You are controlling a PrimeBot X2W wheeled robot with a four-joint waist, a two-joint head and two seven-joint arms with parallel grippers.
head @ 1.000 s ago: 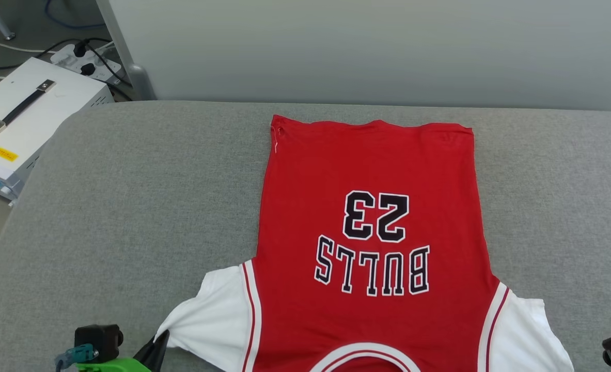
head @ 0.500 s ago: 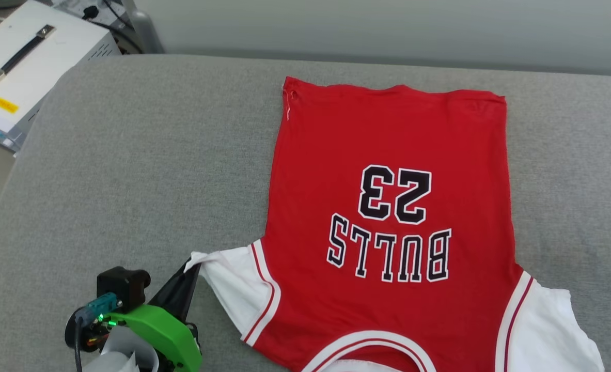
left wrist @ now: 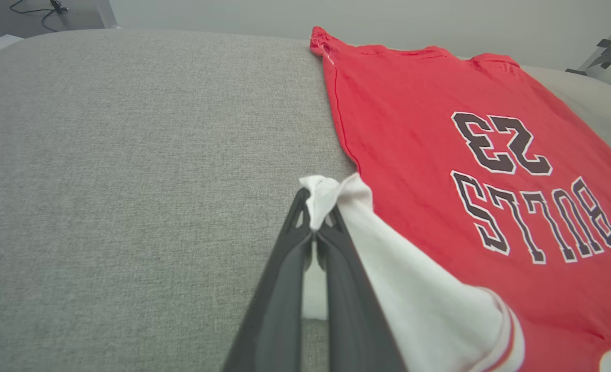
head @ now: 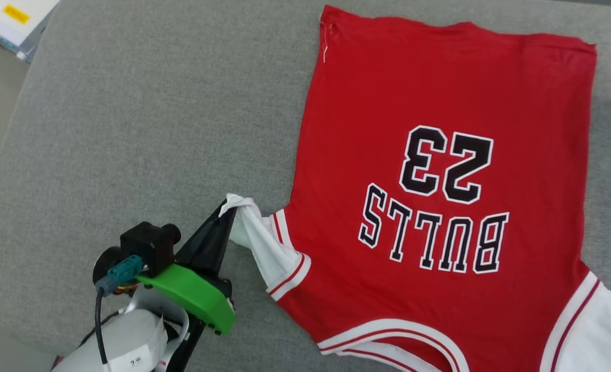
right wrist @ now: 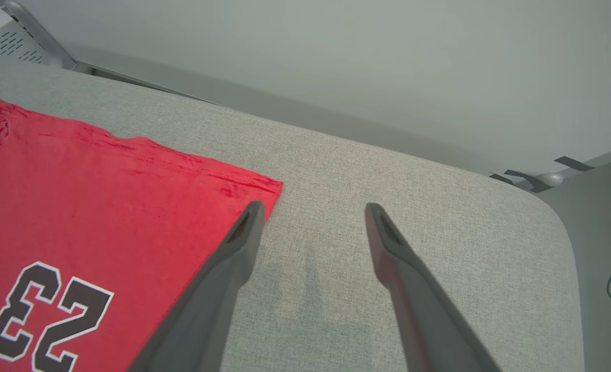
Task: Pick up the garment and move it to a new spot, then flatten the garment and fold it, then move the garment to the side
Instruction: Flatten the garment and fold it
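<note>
Next, my right gripper grabs the jersey by its right-hand hem corner, across from the loose white thread, since the jersey's red body (head: pixel 439 87) lies flat.
The garment (head: pixel 439 103), a red jersey with white sleeves and black "BULLS 23" lettering, lies flat on the grey cushioned surface (head: pixel 129 129). My left gripper (head: pixel 228 212) is shut on the tip of its white left sleeve (head: pixel 256 243), lifting and bunching that sleeve toward the red body. The left wrist view shows the garment (left wrist: pixel 439 155) and my left gripper (left wrist: pixel 315 209) pinching the white sleeve tip (left wrist: pixel 326 188). In the right wrist view my right gripper (right wrist: pixel 310 209) stands open above the surface, just right of the garment's (right wrist: pixel 78 196) far hem corner, holding nothing.
A white equipment box (head: pixel 16 15) sits off the surface's far left corner. A pale wall (right wrist: pixel 336 62) runs behind the grey surface (right wrist: pixel 413 206), whose rounded right edge drops to the floor. Bare grey surface (left wrist: pixel 129 181) lies left of the jersey.
The head camera has tilted down and left. My left gripper has carried the white sleeve tip up and inward over the surface. My right gripper has opened and let go.
</note>
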